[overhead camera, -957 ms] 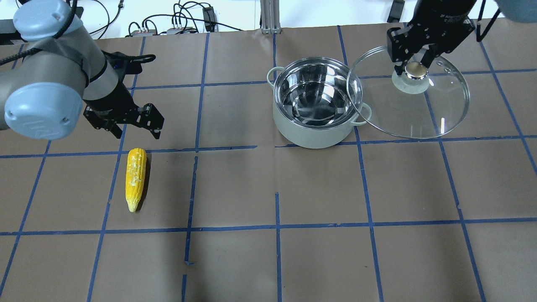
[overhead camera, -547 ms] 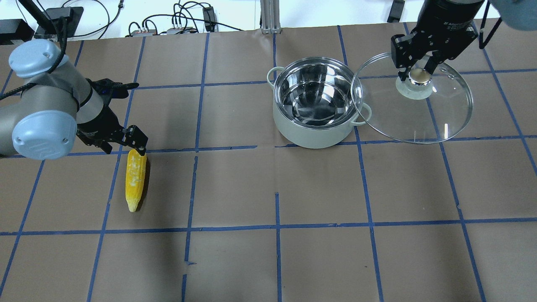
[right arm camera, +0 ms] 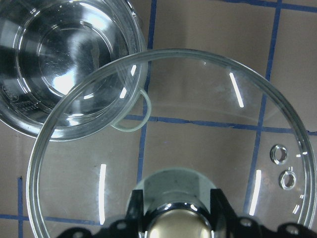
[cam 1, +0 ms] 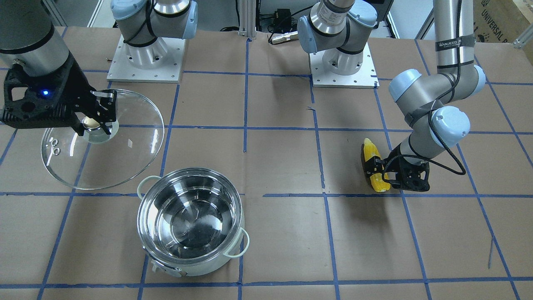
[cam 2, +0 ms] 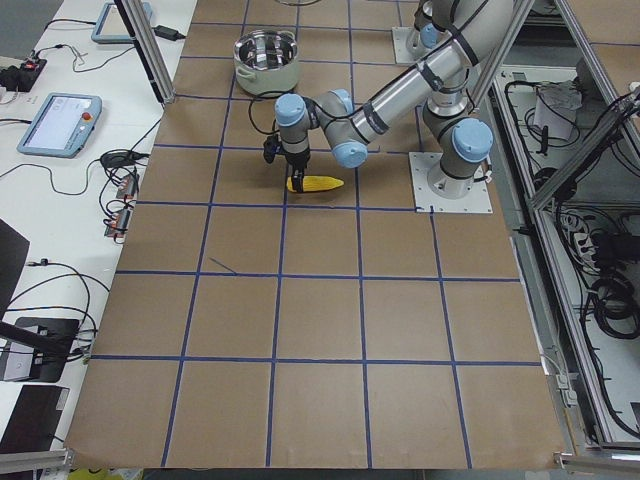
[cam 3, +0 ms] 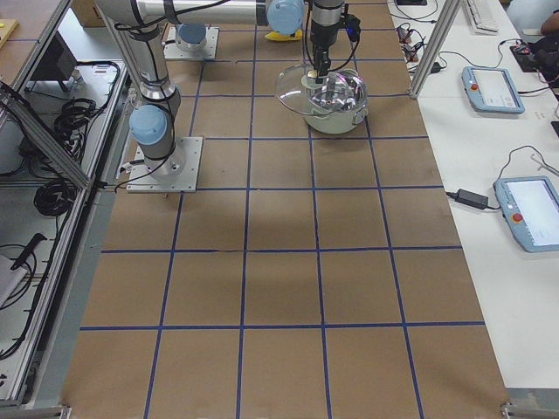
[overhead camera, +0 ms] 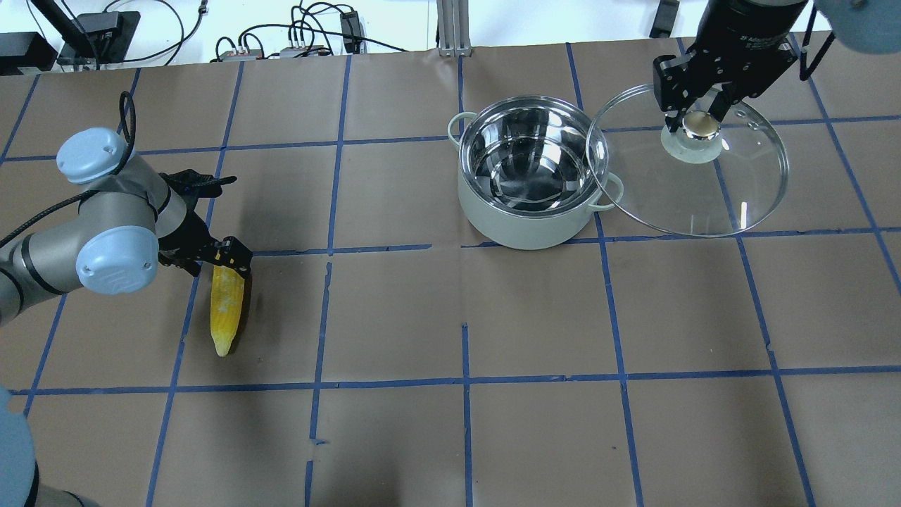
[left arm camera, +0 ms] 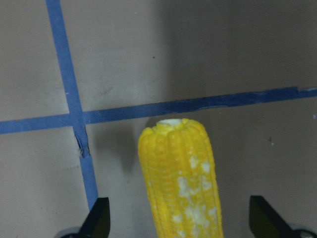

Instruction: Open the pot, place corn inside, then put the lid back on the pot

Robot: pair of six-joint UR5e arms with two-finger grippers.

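Note:
Next, my left gripper grips the yellow corn by its thick end (cam 1: 378,180) to put the corn inside the pot (cam 1: 190,215).
The corn (overhead camera: 227,310) lies on the brown paper at the left, blunt end away from the robot. My left gripper (overhead camera: 217,258) is low over that blunt end, open, one finger on each side of the corn (left arm camera: 181,178) with gaps showing in the left wrist view. The pot (overhead camera: 521,229) stands open and empty at the back, right of centre. My right gripper (overhead camera: 693,118) is shut on the knob of the glass lid (overhead camera: 704,190) and holds it tilted in the air to the right of the pot, its edge overlapping the pot's rim (right arm camera: 124,74).
Blue tape lines (overhead camera: 464,380) grid the brown paper. Cables and aluminium posts (overhead camera: 450,28) sit beyond the far edge. The arm bases (cam 1: 143,58) stand on the robot's side of the table.
My left arm has swung down and toward the corn, so its open fingers now straddle the blunt end. The right gripper holds the lid almost where it was.

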